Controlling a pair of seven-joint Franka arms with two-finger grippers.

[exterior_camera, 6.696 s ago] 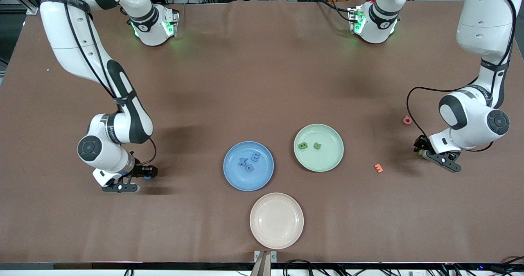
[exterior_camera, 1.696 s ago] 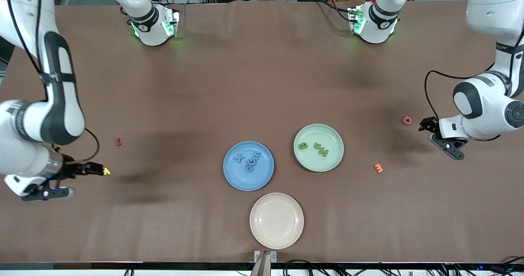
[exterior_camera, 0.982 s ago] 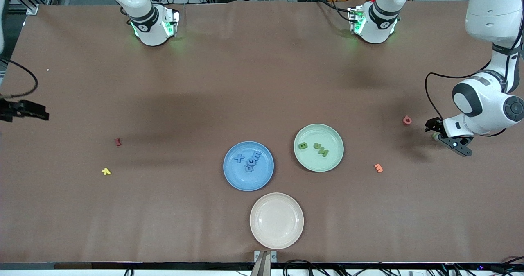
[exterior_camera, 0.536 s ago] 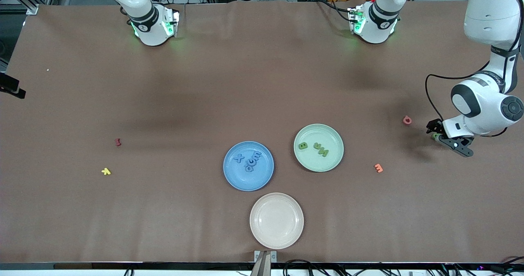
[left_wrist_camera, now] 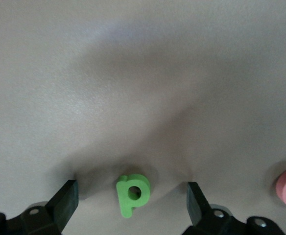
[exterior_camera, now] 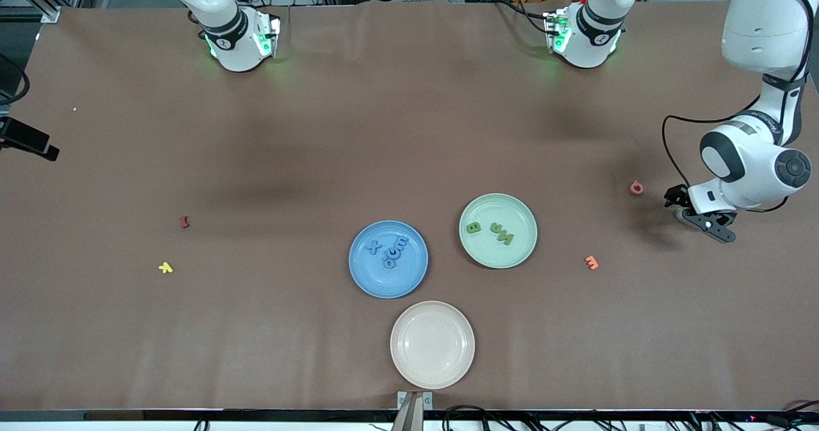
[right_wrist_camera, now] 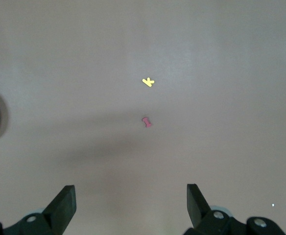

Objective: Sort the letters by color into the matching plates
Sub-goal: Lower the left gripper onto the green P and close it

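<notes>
The fingers of my left gripper are low around the letter, so it is now time to close and catch the green letter p point(left_wrist_camera: 126, 196).
A green letter p point(left_wrist_camera: 132, 194) lies flat on the table at the left arm's end, between the spread fingers of my open left gripper point(left_wrist_camera: 132, 192), which is low over it point(exterior_camera: 679, 206). The jaws do not touch it. The mint green plate point(exterior_camera: 508, 257) holds green letters point(exterior_camera: 502, 233), among them a B point(exterior_camera: 473, 227). Beside it, the blue plate point(exterior_camera: 397, 285) holds several blue letters point(exterior_camera: 391, 254). My right gripper point(right_wrist_camera: 131, 193) is open and empty, high over the right arm's end of the table, and shows only partly at the front view's edge point(exterior_camera: 46, 150).
A cream plate point(exterior_camera: 432, 344) sits nearest the front camera. A pink letter point(exterior_camera: 636, 187) lies close to the left gripper, an orange one point(exterior_camera: 591, 262) nearer the green plate. A red letter point(exterior_camera: 185, 221) and a yellow one point(exterior_camera: 166, 267) lie toward the right arm's end.
The right gripper has left the yellow letter on the table and drawn up and away toward the table's edge. The left gripper has settled low around the green letter p.
</notes>
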